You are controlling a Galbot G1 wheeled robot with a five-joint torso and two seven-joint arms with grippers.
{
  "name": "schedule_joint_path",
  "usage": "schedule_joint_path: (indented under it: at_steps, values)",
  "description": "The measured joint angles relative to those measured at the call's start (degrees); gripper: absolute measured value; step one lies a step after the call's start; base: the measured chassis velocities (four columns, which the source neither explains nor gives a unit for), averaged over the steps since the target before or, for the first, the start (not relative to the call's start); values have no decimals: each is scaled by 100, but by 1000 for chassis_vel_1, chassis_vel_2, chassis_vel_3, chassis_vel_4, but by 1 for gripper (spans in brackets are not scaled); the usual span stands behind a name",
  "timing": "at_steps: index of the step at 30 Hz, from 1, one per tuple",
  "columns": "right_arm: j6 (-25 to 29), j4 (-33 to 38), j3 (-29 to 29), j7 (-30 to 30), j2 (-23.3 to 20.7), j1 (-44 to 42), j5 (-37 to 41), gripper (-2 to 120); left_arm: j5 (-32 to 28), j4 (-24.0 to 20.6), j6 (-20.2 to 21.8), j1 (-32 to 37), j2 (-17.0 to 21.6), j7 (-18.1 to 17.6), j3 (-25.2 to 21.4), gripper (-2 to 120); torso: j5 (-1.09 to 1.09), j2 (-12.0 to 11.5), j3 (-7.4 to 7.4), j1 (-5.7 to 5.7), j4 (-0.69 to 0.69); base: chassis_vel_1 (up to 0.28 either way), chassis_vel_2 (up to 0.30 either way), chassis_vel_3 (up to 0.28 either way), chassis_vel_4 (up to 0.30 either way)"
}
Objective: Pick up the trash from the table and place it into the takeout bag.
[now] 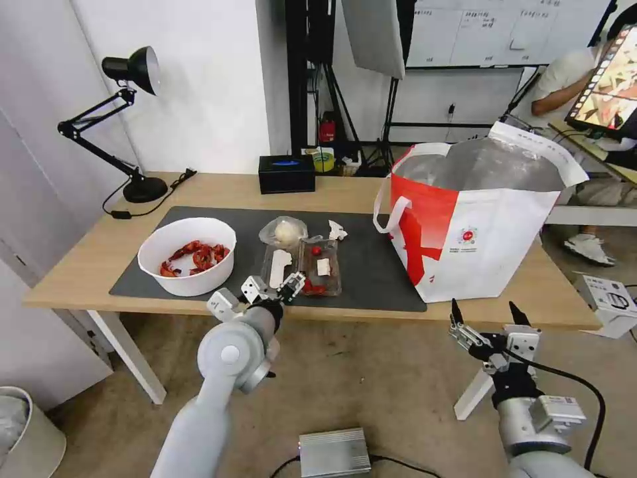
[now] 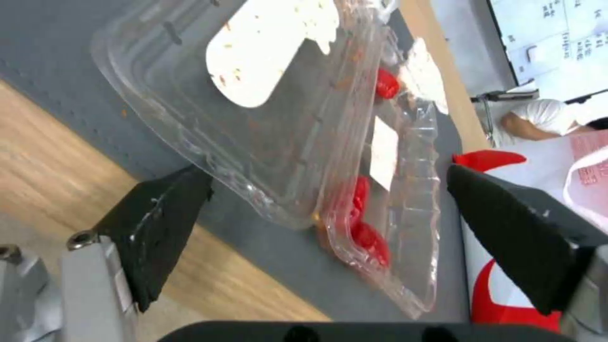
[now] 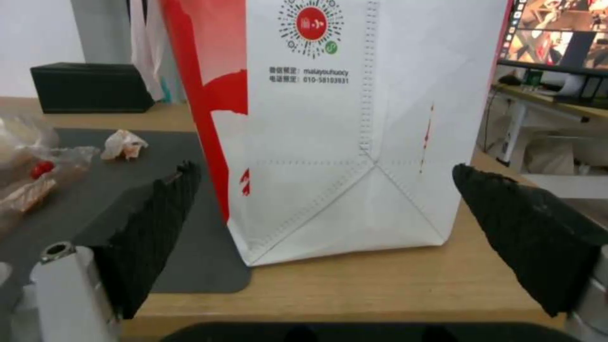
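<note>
The tray [image 1: 302, 265] has to go into the takeout bag [image 1: 478, 219], so my left gripper needs to flip the clear tray's empty-looking left half over onto the half with the red scraps first.
The clear plastic clamshell tray [image 1: 302, 265] with red and white scraps lies open on the dark mat [image 1: 378, 279] of the table [image 1: 86, 265]. My left gripper [image 1: 272, 289] hovers open at the tray's near edge; in the left wrist view the tray [image 2: 272, 133] sits between the spread black fingers [image 2: 158, 223], untouched. Behind the tray lie a small clear bag with a white lump [image 1: 284, 232] and a crumpled napkin [image 1: 337, 230]. A white bowl of red shells [image 1: 186, 255] stands to the left. The takeout bag [image 1: 478, 219] stands open on the right. My right gripper [image 1: 486, 312] waits open, low in front of the bag [image 3: 342, 118].
A black tissue box [image 1: 286, 174] and a black desk lamp [image 1: 133, 119] stand at the table's back. A grey box [image 1: 334, 451] lies on the floor between my arms, and a pale bin [image 1: 26, 431] stands at the lower left. A desk with a monitor [image 1: 610, 86] stands behind the bag.
</note>
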Motion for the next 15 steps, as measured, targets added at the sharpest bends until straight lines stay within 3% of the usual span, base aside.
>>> schedule_joint_path:
  at_steps: [15]
  values:
    - [27, -27, -71, 7, 19, -2, 3, 100, 718, 64, -515, 231, 65, 850, 75, 100, 0, -3, 3, 2, 3, 0, 0, 0, 0]
